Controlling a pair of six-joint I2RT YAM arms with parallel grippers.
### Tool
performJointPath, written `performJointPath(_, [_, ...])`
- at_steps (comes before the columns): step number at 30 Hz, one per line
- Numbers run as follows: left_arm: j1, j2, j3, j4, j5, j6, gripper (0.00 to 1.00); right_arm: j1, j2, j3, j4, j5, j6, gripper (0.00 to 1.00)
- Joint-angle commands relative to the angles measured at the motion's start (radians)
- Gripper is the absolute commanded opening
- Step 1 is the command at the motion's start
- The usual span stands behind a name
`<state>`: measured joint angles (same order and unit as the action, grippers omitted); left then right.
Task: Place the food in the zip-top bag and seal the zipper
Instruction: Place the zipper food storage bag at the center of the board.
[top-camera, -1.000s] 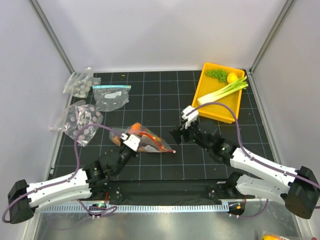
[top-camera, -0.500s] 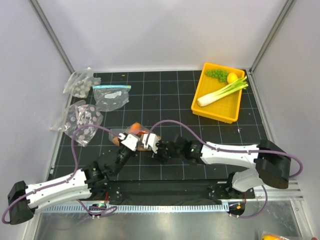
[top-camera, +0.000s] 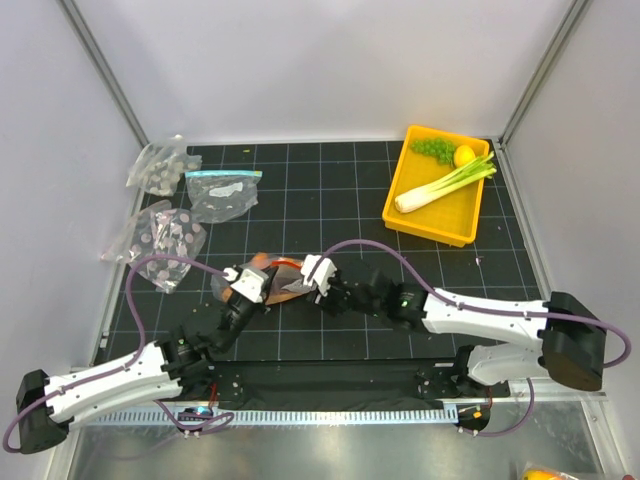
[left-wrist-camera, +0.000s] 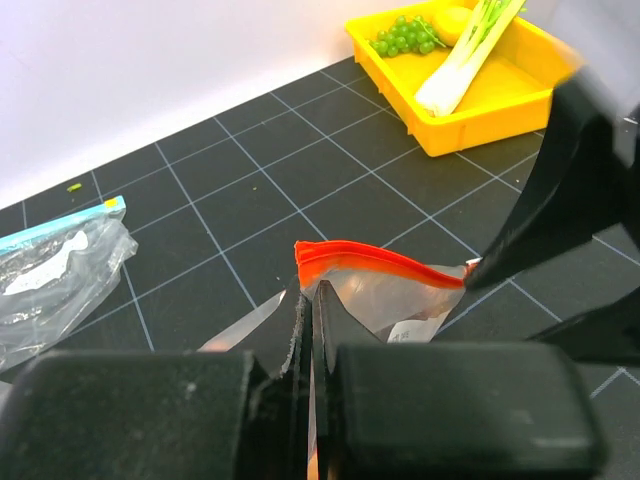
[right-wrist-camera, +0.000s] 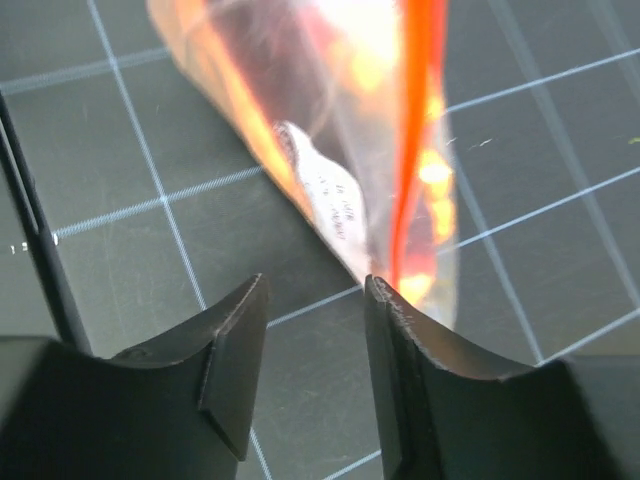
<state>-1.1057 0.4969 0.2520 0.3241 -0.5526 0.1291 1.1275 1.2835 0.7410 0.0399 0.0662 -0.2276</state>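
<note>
The zip-top bag needs to be moved to the center of the board, so my right gripper should next grip the zip-top bag's orange-red zipper (top-camera: 300, 265) near the middle of its length.
The zip-top bag (top-camera: 283, 282) hangs from my left gripper above the black mat with orange and red food inside it. My left gripper (left-wrist-camera: 308, 300) is shut on the bag's left corner, just below the orange-red zipper (left-wrist-camera: 380, 262). My right gripper (right-wrist-camera: 315, 290) is open at the bag's other end; its right fingertip (right-wrist-camera: 385, 292) is next to the bag's corner and nothing is between the jaws. In the right wrist view the bag (right-wrist-camera: 330, 150) shows the zipper (right-wrist-camera: 412, 130) and blurred orange food. In the top view both grippers meet at the bag.
A yellow tray (top-camera: 440, 183) with green grapes, a lemon and a leek stands at the back right. A clear bag with a light-blue strip (top-camera: 222, 192) and clear bags with grey dotted pieces (top-camera: 160, 235) lie at the back left.
My right arm has swung from the middle right across to the bag's right end. My left gripper has shifted slightly left, pulling the bag with it.
</note>
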Motion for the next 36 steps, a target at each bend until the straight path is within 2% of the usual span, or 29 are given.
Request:
performJointPath(1, [0.003, -0.015, 0.001, 0.055, 0.005, -0.023, 0.0, 0.0, -0.061, -0.032, 0.127, 0.061, -0.019, 0.52])
performJointPath(9, [0.004, -0.04, -0.007, 0.058, 0.037, -0.022, 0.0, -0.001, -0.01, -0.026, 0.169, 0.102, -0.053, 0.57])
performJointPath(19, [0.003, -0.098, -0.025, 0.055, 0.072, -0.02, 0.0, -0.037, 0.076, -0.009, 0.245, 0.148, -0.09, 0.58])
performJointPath(29, [0.003, -0.147, -0.042, 0.052, 0.112, -0.006, 0.0, -0.11, 0.063, -0.043, 0.341, 0.026, -0.073, 0.63])
performJointPath(34, [0.003, -0.135, -0.04, 0.058, 0.129, -0.002, 0.0, -0.12, 0.112, 0.0, 0.311, -0.051, -0.091, 0.58])
performJointPath(36, [0.003, -0.129, -0.037, 0.056, 0.129, 0.0, 0.0, -0.123, 0.123, 0.017, 0.278, -0.13, -0.102, 0.38])
